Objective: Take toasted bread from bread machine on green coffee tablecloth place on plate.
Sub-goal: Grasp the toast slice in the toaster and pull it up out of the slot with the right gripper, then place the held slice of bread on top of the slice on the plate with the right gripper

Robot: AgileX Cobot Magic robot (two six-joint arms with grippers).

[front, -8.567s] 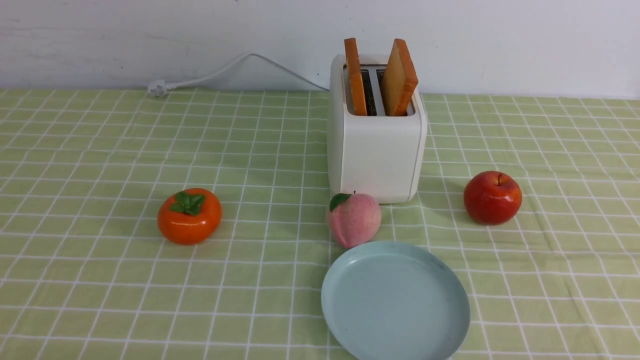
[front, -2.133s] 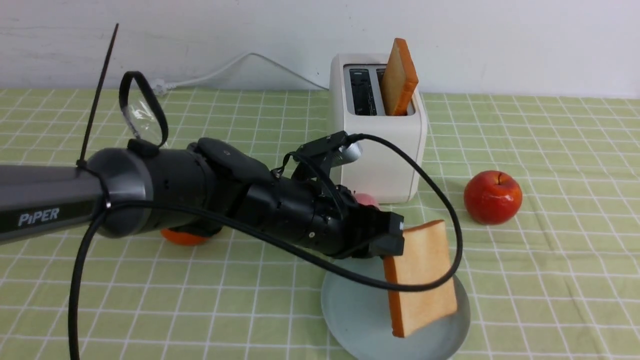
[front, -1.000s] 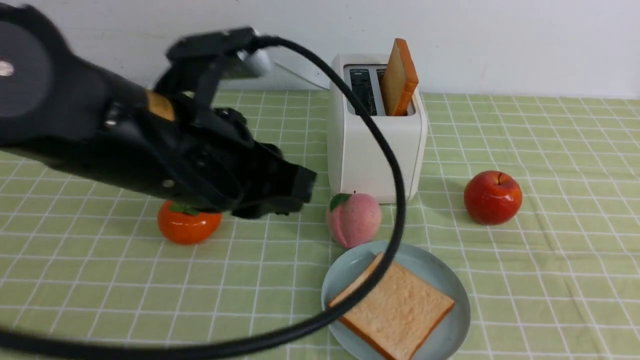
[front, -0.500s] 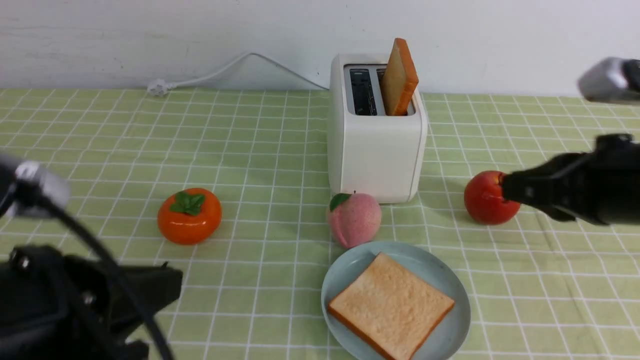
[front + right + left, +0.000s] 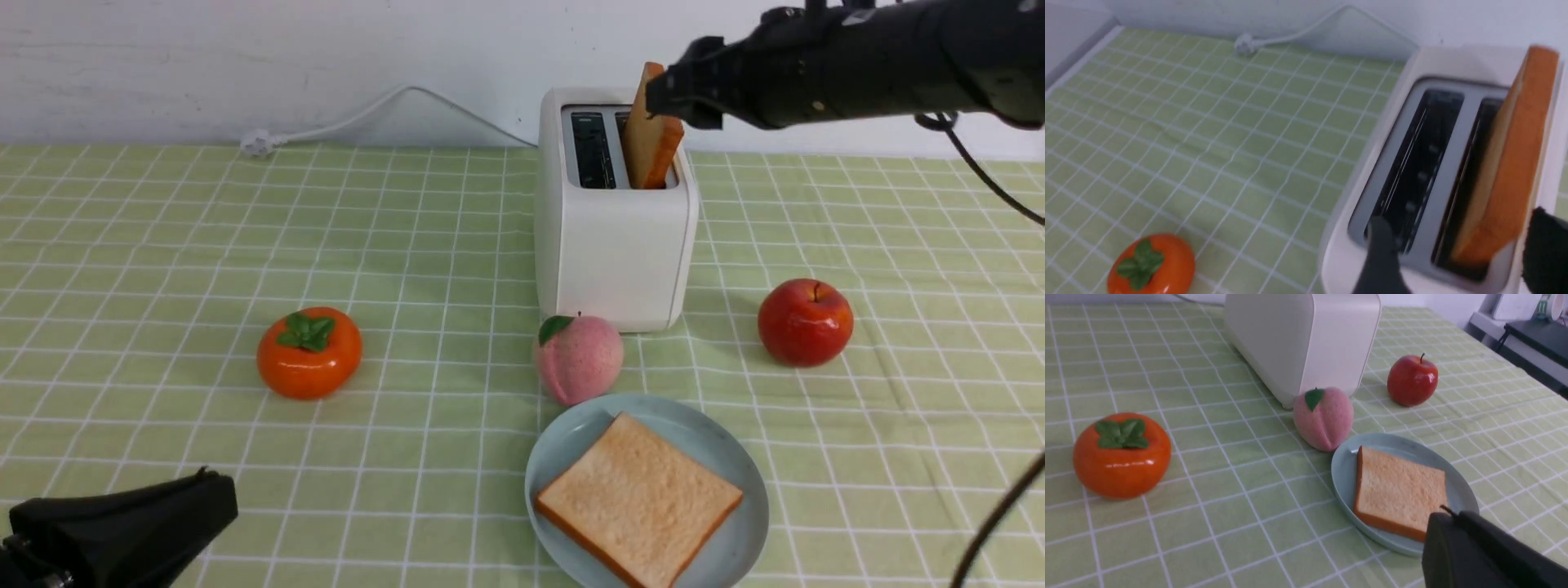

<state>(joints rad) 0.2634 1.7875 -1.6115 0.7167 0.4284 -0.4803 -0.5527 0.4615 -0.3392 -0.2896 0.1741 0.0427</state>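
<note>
I should move the toasted bread slice onto the plate, so I should next grab the toasted bread slice's exposed top (image 5: pixel 651 109) with my right gripper.
On the green coffee tablecloth (image 5: pixel 408 245) stands the white bread machine (image 5: pixel 614 237). One toasted bread slice (image 5: pixel 653 143) sticks up from its right slot; the left slot is empty. My right gripper (image 5: pixel 682 94) is open at that slice's top. In the right wrist view its fingertips (image 5: pixel 1380 257) stand wide apart on either side of the slice (image 5: pixel 1515 163), apart from it. Another slice (image 5: pixel 638 500) lies flat on the pale blue plate (image 5: pixel 563 441). My left gripper (image 5: pixel 220 498) is low at the near left, shut and empty, its tip (image 5: pixel 1443 522) well to the left of the plate (image 5: pixel 1343 477).
An orange persimmon (image 5: pixel 309 353) sits left of the toaster. A pink peach (image 5: pixel 578 359) lies between the toaster and the plate, and a red apple (image 5: pixel 805 322) is to the right. The white cord (image 5: pixel 367 114) runs along the back wall.
My right arm has risen from beside the apple to the toaster's top, and its jaws have opened. The left arm has drawn back further into the near left corner.
</note>
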